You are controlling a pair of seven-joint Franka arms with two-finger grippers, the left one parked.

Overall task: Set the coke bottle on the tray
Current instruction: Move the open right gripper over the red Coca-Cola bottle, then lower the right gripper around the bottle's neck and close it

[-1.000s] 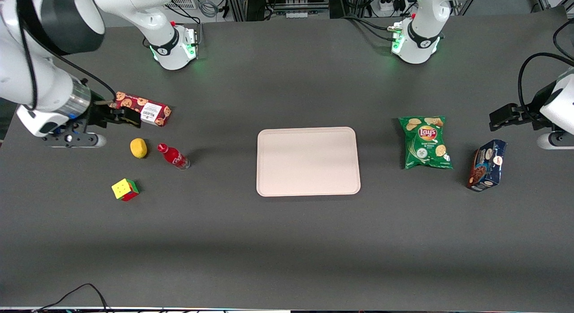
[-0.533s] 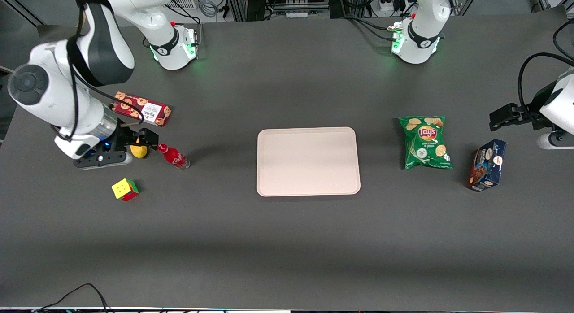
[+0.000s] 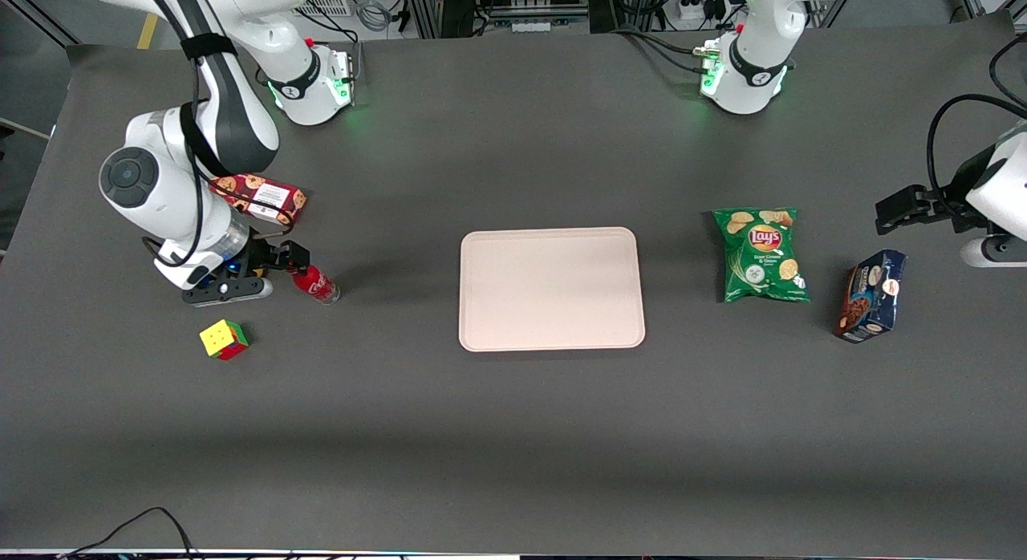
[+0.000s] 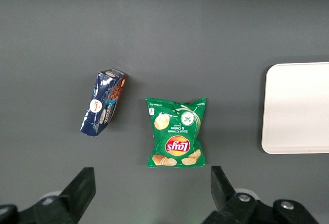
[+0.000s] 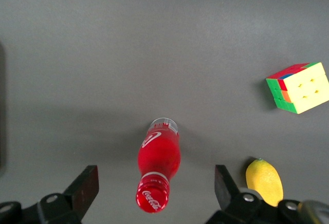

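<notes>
My right gripper grabs the coke bottle by its end with the cap (image 5: 153, 193) next, to place the bottle on the tray.
The coke bottle (image 3: 317, 285), with a red cap and red label, stands on the dark table toward the working arm's end. The pale pink tray (image 3: 552, 335) lies flat at the table's middle, with nothing on it. My right gripper (image 3: 287, 260) hangs just above the bottle's cap and is open. In the right wrist view the bottle (image 5: 158, 167) shows cap-up between the two black fingers (image 5: 86, 187), which stand wide apart and do not touch it.
A lemon (image 5: 264, 181) lies beside the bottle, and a Rubik's cube (image 3: 224, 339) is nearer the front camera. A red cookie box (image 3: 269, 200) is farther from it. A green chips bag (image 3: 761, 255) and a blue box (image 3: 872, 295) lie toward the parked arm's end.
My right arm has swung from beside the cookie box over the lemon to the bottle. The gripper now hangs over the bottle's cap and hides the lemon in the front view.
</notes>
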